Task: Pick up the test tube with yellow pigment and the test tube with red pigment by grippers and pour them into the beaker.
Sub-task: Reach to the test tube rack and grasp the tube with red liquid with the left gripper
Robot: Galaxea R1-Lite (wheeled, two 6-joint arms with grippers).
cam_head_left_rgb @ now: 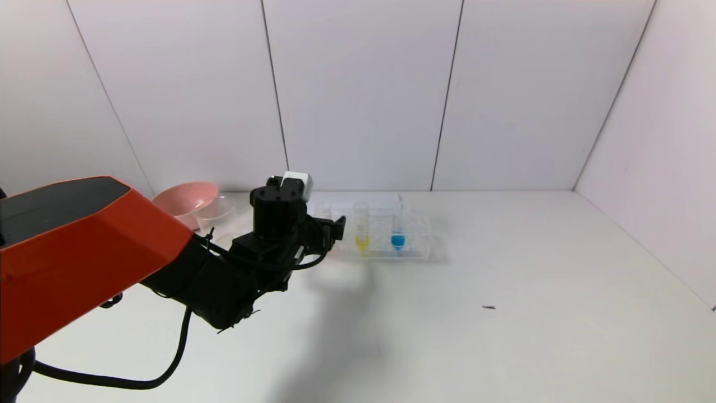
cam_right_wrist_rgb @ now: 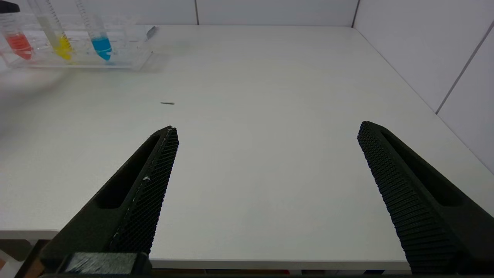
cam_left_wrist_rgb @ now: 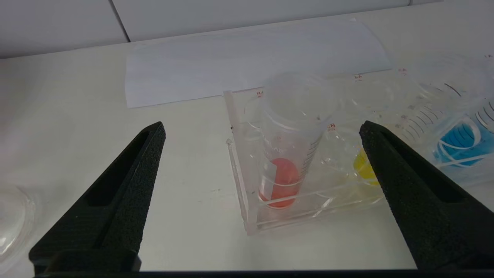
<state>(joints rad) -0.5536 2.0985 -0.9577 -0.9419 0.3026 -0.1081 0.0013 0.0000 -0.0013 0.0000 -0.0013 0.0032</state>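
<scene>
The robot's left gripper should next pick up the red test tube by its upper end just under the test tube's rim (cam_left_wrist_rgb: 295, 124), because the clear rack closes around the tube's lower body.
The red-pigment test tube (cam_left_wrist_rgb: 287, 154) stands at the end of a clear rack (cam_left_wrist_rgb: 247, 224), with the yellow-pigment test tube (cam_left_wrist_rgb: 363, 168) beside it. My left gripper (cam_left_wrist_rgb: 262, 127) is open, level with the rack end, and the red tube sits ahead between its fingers, untouched. In the head view the left gripper (cam_head_left_rgb: 334, 228) hides the red tube; the yellow tube (cam_head_left_rgb: 362, 226) shows. The beaker (cam_head_left_rgb: 215, 211) stands left of the gripper. My right gripper (cam_right_wrist_rgb: 266, 129) is open and empty over the table's front edge; the red tube (cam_right_wrist_rgb: 19, 43) and yellow tube (cam_right_wrist_rgb: 61, 45) are far from it.
A blue-liquid tube (cam_head_left_rgb: 397, 230) stands in the rack (cam_head_left_rgb: 419, 246) right of the yellow one. A pink bowl (cam_head_left_rgb: 184, 201) sits behind the beaker. A white paper sheet (cam_left_wrist_rgb: 231, 58) lies behind the rack. A small dark speck (cam_head_left_rgb: 489, 307) lies mid-table. Walls close the back and right.
</scene>
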